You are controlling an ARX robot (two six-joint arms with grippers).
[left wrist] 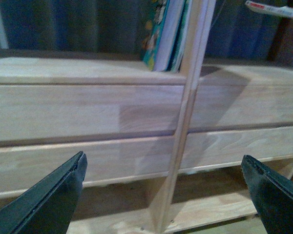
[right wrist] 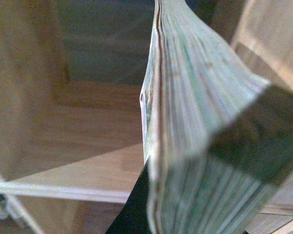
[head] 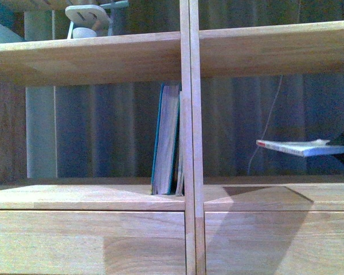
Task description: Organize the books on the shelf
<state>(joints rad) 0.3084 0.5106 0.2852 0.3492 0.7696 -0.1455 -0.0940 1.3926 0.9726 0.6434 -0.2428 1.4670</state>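
Observation:
Next, my left gripper grabs the thin white paperback by its exposed spine edge (head: 280,148), since my right gripper stays shut on the opposite side.
The light-wood shelf (head: 92,197) fills the front view, with a central upright divider (head: 190,137). The thick teal book (head: 165,140) stands upright in the left compartment against the divider; it also shows in the left wrist view (left wrist: 166,34). The white paperback book (head: 301,148) is held flat in the air inside the right compartment, above the board. My right gripper (right wrist: 195,195) is shut on it; its pale page edges (right wrist: 185,97) fill the right wrist view. My left gripper (left wrist: 163,195) is open and empty, low in front of the drawer fronts (left wrist: 88,112).
A white toy figure (head: 89,20) sits on the upper left shelf board (head: 86,57). A thin cable (head: 269,123) hangs behind the right compartment. A dark curtain hangs behind the open back. Lower shelf boards (left wrist: 210,204) show under the drawers.

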